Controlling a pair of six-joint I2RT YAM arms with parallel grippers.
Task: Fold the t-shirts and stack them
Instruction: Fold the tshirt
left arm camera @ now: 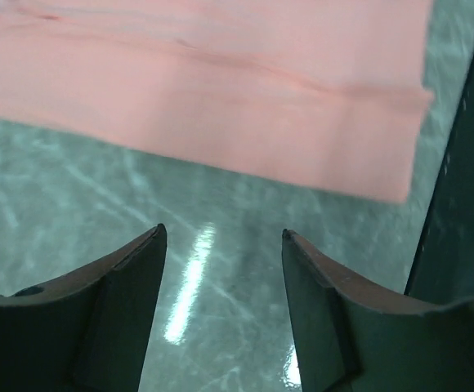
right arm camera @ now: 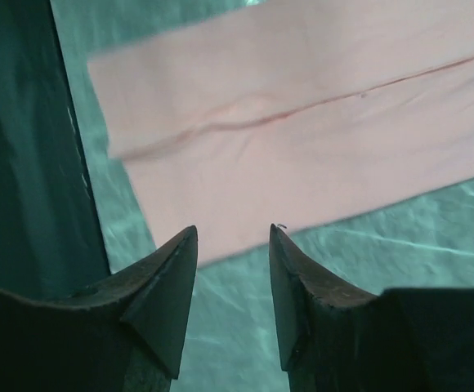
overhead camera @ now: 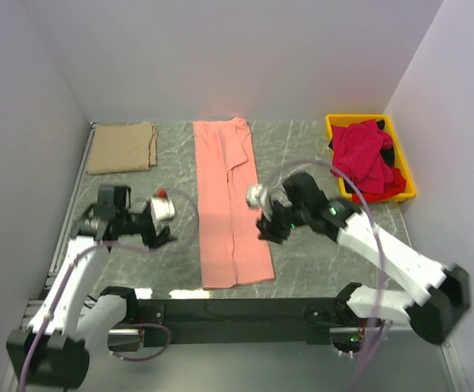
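That end of the t-shirt needs to be folded back. My left gripper needs to grab the salmon-pink t-shirt (overhead camera: 229, 204) by its near-end corner (overhead camera: 207, 283) next.
A salmon-pink t-shirt (overhead camera: 229, 204) lies mid-table, folded into a long narrow strip running from front to back. Its near end shows in the left wrist view (left arm camera: 221, 98) and the right wrist view (right arm camera: 302, 131). My left gripper (overhead camera: 168, 235) hovers left of the strip, open (left arm camera: 223, 237) over bare table with nothing between its fingers. My right gripper (overhead camera: 265, 230) is at the strip's right edge, open (right arm camera: 233, 233) and empty, its tips just short of the cloth's edge. A tan-beige t-shirt (overhead camera: 122, 147) lies folded at the back left. Crimson-red t-shirts (overhead camera: 364, 155) are heaped in the bin.
The yellow bin (overhead camera: 407, 175) stands at the back right against the wall. White walls close off the left, back and right sides. A black rail (overhead camera: 221, 309) runs along the table's near edge, seen also as a dark bar (left arm camera: 458, 204) (right arm camera: 24, 163).
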